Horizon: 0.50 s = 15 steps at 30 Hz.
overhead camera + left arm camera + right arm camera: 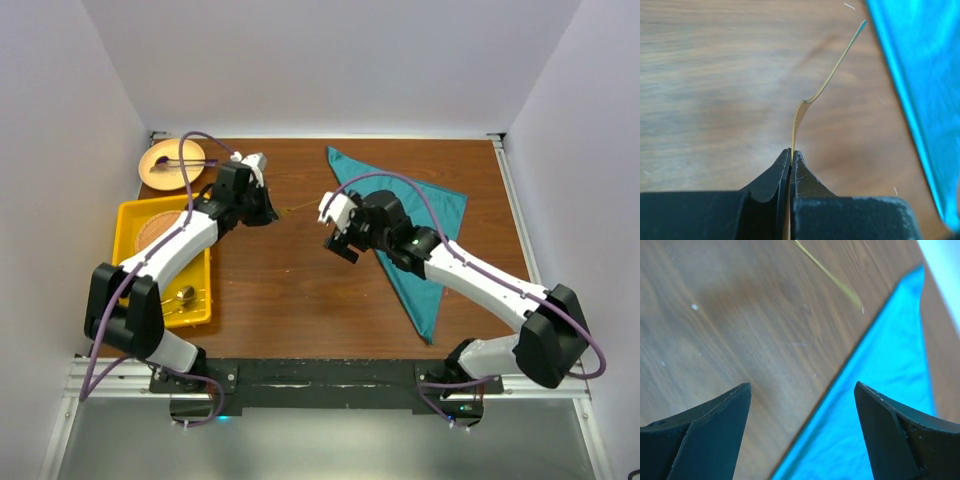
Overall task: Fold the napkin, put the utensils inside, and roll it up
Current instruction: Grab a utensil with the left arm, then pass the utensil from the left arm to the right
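The gold utensil (832, 75) goes on the napkin. My right gripper will next grab the thin length my left gripper leaves free.
The teal napkin (405, 205) lies folded into a triangle on the right of the wooden table. It also shows in the left wrist view (920, 75) and the right wrist view (880, 390). My left gripper (266, 212) (791, 152) is shut on the end of a thin gold utensil (832, 75), seen edge-on. It holds the utensil above the table, tip pointing at the napkin's left edge. The tip shows in the top view (293, 209) and the right wrist view (830, 276). My right gripper (340, 246) (802, 390) is open and empty over the napkin's left edge.
A yellow tray (135, 215) stands at the left with a round woven mat (160, 228) and some metal cutlery (185, 296) in it. A wooden dish (170, 165) holding a thin stick utensil sits at the back left. White walls close in three sides.
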Available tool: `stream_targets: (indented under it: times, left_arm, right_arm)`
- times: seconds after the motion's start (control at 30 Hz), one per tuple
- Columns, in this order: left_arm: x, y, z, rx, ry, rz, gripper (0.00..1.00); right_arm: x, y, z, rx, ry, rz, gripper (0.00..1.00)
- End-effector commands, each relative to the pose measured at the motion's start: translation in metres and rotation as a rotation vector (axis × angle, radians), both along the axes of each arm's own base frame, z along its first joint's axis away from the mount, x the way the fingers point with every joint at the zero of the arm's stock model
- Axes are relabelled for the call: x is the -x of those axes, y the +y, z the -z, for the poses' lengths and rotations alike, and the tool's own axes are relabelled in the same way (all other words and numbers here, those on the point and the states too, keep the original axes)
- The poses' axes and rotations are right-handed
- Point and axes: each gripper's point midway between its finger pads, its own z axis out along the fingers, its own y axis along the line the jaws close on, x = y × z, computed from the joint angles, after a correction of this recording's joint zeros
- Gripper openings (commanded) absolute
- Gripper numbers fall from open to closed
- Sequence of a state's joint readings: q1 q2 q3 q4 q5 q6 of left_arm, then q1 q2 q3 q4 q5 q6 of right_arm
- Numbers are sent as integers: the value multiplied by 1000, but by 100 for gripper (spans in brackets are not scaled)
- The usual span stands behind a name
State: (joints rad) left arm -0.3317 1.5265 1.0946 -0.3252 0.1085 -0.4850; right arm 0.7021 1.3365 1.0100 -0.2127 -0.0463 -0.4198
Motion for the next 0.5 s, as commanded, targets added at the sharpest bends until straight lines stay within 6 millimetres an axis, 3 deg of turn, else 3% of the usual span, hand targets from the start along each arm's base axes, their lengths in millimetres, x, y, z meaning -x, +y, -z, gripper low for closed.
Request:
stream_targets:
  times: [0.0,0.13,0.27,0.37,0.47]
  left_arm:
    - [38,-28,-39,63,-71,263,0]
    - [60,-46,-51,121,-65,361,0]
    - [70,-52,-50,125,-48,395,0]
    - [78,-55,-46,126,-30,423,0]
    - [85,-56,-44,130,-12,446,0]
  right_arm:
    - [-1,28,-6,135,-242,-274,88]
    - [9,49,1,127,-278,-424,84]
    - [7,60,3,104,-310,-440,79]
    - [2,61,5,109,-318,-422,68]
    - [-3,62,14,136,-297,-423,63]
